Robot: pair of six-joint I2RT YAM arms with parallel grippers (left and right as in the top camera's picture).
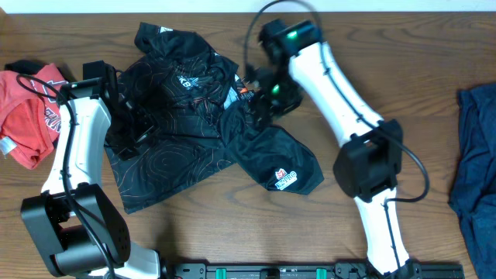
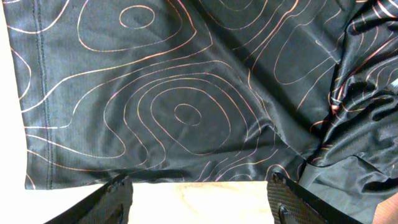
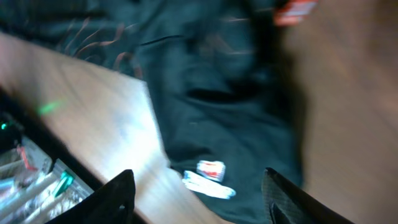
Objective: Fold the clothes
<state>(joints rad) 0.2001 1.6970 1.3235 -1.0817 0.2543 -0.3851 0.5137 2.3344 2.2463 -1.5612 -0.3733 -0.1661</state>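
I should next lift the black jersey [image 1: 186, 116] by its shoulder at the logo sleeve with my right gripper, to spread it flat for folding.
A black jersey [image 1: 186, 116] with thin orange contour lines lies crumpled on the wooden table, one sleeve with a white and red logo [image 1: 285, 180] spread to the right. My left gripper [image 1: 124, 128] is open and empty over the jersey's left edge; its wrist view shows the hem [image 2: 143, 112] with bare table between the fingers [image 2: 199, 202]. My right gripper [image 1: 260, 93] hovers above the jersey's right shoulder, open and empty; its blurred wrist view shows the sleeve [image 3: 224, 112] and logo [image 3: 208, 177] below the fingers [image 3: 199, 196].
A red garment [image 1: 31, 112] lies at the left edge of the table. A dark blue garment [image 1: 474, 163] lies at the right edge. Bare wood runs along the front and between the jersey and the blue garment.
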